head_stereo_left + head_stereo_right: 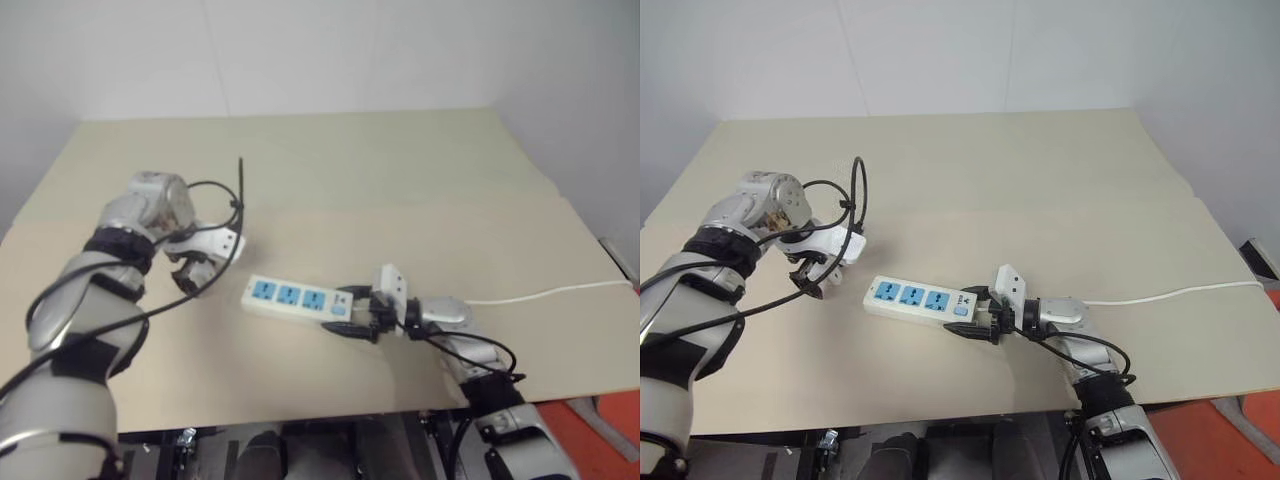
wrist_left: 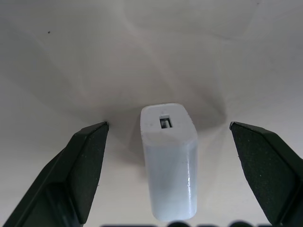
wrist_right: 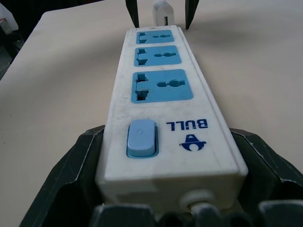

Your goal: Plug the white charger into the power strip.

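My left gripper's fingers are beside the white charger [image 2: 169,156], level with its port end, so it is now time to close. Closing now would catch the charger.
The white charger [image 2: 169,156] lies flat on the table, port end toward the power strip [image 1: 290,297], just past the strip's far end. My left gripper [image 1: 190,272] points down over it. It is open, with one finger [image 2: 87,161] on each side and a gap to the charger on both. The strip lies flat with three blue sockets [image 3: 161,87] and a blue switch [image 3: 141,137]. My right gripper [image 1: 352,318] is shut on the strip's switch end, gripping its two long sides.
The strip's thin white cord [image 1: 545,294] runs to the right across the tan table [image 1: 400,190]. The table's front edge lies just behind my right wrist. Black cables loop off my left wrist [image 1: 235,215]. A white wall stands behind the table.
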Robot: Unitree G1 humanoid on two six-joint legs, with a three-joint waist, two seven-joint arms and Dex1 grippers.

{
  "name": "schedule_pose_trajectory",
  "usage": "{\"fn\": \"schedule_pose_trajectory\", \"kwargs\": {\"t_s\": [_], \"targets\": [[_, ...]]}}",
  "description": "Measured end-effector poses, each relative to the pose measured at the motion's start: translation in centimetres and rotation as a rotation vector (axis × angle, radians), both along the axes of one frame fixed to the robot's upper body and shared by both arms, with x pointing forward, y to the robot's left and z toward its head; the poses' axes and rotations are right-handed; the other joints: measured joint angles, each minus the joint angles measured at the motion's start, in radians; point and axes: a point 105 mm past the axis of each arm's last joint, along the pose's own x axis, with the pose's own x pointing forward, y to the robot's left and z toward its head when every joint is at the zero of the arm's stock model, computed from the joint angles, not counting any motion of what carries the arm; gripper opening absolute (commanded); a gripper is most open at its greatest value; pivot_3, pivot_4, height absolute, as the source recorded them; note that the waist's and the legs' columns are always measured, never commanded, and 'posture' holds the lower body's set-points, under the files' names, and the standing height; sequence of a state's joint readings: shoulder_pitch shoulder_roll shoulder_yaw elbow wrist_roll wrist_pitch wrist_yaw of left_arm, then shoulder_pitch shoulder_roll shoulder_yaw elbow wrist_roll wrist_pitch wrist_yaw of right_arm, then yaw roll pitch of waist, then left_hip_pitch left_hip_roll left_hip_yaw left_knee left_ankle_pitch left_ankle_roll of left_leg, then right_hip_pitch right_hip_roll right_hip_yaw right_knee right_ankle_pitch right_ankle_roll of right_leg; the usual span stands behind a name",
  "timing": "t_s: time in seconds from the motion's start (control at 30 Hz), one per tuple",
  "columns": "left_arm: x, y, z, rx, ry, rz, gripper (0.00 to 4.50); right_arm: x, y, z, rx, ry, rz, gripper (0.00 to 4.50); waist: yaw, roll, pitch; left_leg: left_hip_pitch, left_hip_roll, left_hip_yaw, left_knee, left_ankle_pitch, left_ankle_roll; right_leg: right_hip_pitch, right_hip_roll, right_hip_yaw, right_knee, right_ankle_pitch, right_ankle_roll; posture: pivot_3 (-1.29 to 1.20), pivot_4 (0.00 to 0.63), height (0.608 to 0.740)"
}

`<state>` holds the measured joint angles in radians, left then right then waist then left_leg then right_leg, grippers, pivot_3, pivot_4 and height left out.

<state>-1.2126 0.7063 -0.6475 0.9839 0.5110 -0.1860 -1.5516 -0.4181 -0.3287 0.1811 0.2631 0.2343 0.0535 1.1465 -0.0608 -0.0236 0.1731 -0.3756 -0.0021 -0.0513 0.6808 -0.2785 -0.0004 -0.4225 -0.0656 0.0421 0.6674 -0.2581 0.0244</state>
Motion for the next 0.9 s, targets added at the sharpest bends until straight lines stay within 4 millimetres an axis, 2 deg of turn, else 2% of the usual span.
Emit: {"fn": "schedule_pose_trajectory", "kwargs": {"t_s": [0.17,0.2,0.53,0.77,0.9], "targets": [[0.1,-0.2,0.0,-0.006,-0.016,-0.001,4.50,0.0,-0.1,0.0,0.002,0.002,-0.002,3.43,0.002,0.000,0.000,0.000,0.000,0.000,0.000,0.000,0.000,0.000,0.000,0.000,0.000,0.000,0.000,0.00,0.150,0.740],[0.2,-0.3,0.0,-0.005,-0.020,-0.005,4.09,0.0,-0.1,0.0,0.002,0.002,-0.002,3.43,0.003,0.000,0.000,0.000,0.000,0.000,0.000,0.000,0.000,0.000,0.000,0.000,0.001,0.000,0.000,0.00,0.150,0.740],[0.4,-1.0,-0.2,-0.023,-0.056,-0.032,1.13,0.0,-0.1,0.0,0.003,0.003,-0.006,3.43,0.003,0.000,0.000,0.000,0.000,0.000,0.000,0.000,0.000,0.000,0.000,0.000,0.003,0.000,0.000,0.00,0.150,0.740],[0.1,-1.2,-0.1,-0.045,-0.042,-0.044,1.03,0.0,-0.1,0.0,0.004,0.002,-0.010,3.43,0.002,0.000,0.000,0.000,0.000,0.000,0.001,0.000,0.000,0.000,0.000,0.000,0.003,0.000,0.000,0.00,0.150,0.740],[0.0,-2.6,1.1,-0.160,-0.060,-0.084,1.03,0.0,-0.1,0.0,0.005,0.000,-0.012,3.43,0.003,0.000,0.000,-0.001,0.000,0.000,0.002,0.000,0.000,-0.001,0.000,0.000,0.003,0.000,0.000,0.00,0.150,0.740]]}}
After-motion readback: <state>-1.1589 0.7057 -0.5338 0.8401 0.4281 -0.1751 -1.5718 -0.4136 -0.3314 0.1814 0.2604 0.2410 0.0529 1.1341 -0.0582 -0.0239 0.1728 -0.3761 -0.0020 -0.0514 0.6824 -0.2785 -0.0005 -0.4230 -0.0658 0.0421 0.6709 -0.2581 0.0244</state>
